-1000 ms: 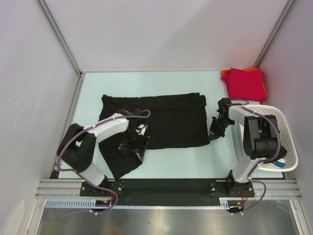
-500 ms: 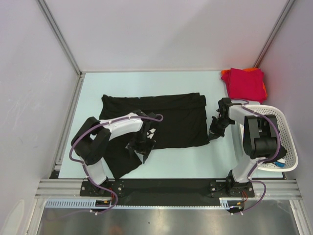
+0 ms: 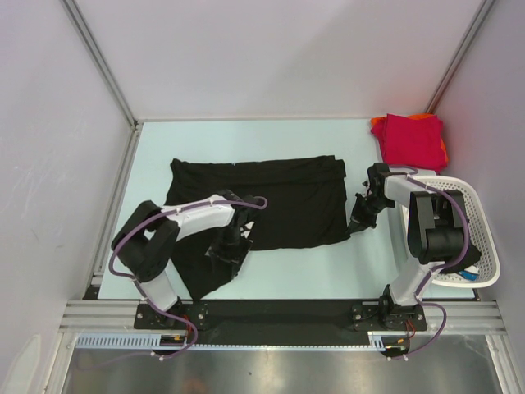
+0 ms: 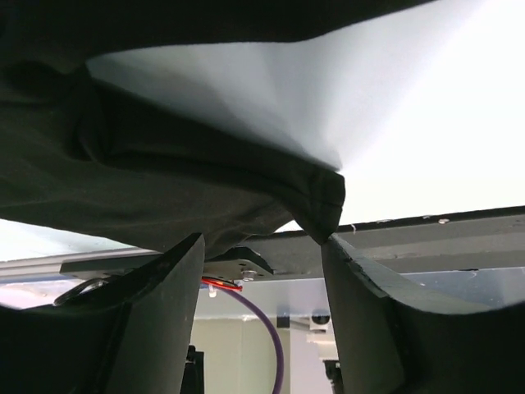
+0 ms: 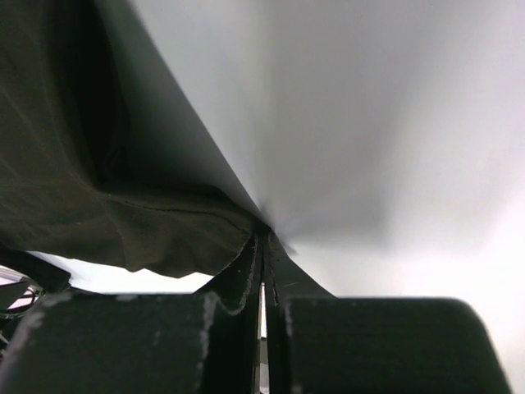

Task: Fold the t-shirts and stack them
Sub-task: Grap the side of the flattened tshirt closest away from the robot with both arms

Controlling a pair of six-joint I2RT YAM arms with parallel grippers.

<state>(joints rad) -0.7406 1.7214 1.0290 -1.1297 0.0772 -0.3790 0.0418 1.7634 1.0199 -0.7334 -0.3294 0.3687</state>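
Observation:
The left gripper takes hold of the black t-shirt (image 3: 283, 197) by the near edge of its bunched cloth next, opposite my right gripper, to fold it.
A black t-shirt (image 3: 283, 197) lies spread across the middle of the table, with one part trailing toward the near left (image 3: 201, 275). My left gripper (image 3: 227, 249) sits over that near-left part. In the left wrist view it (image 4: 258, 246) is open, and bunched black cloth (image 4: 164, 180) hangs against its fingertips. My right gripper (image 3: 358, 220) is at the shirt's near right corner. In the right wrist view it (image 5: 264, 238) is shut, pinching the edge of the black cloth (image 5: 123, 222). A folded crimson t-shirt (image 3: 410, 139) lies on an orange one (image 3: 378, 124) at the far right.
A white lattice basket (image 3: 484, 246) stands at the right edge beside the right arm. Grey walls and metal posts enclose the table on three sides. A metal rail (image 3: 279, 312) runs along the near edge by the arm bases.
My left gripper has shifted a little toward the near left over the black cloth, and its arm has swung. The right gripper and the shirt's right corner have hardly moved.

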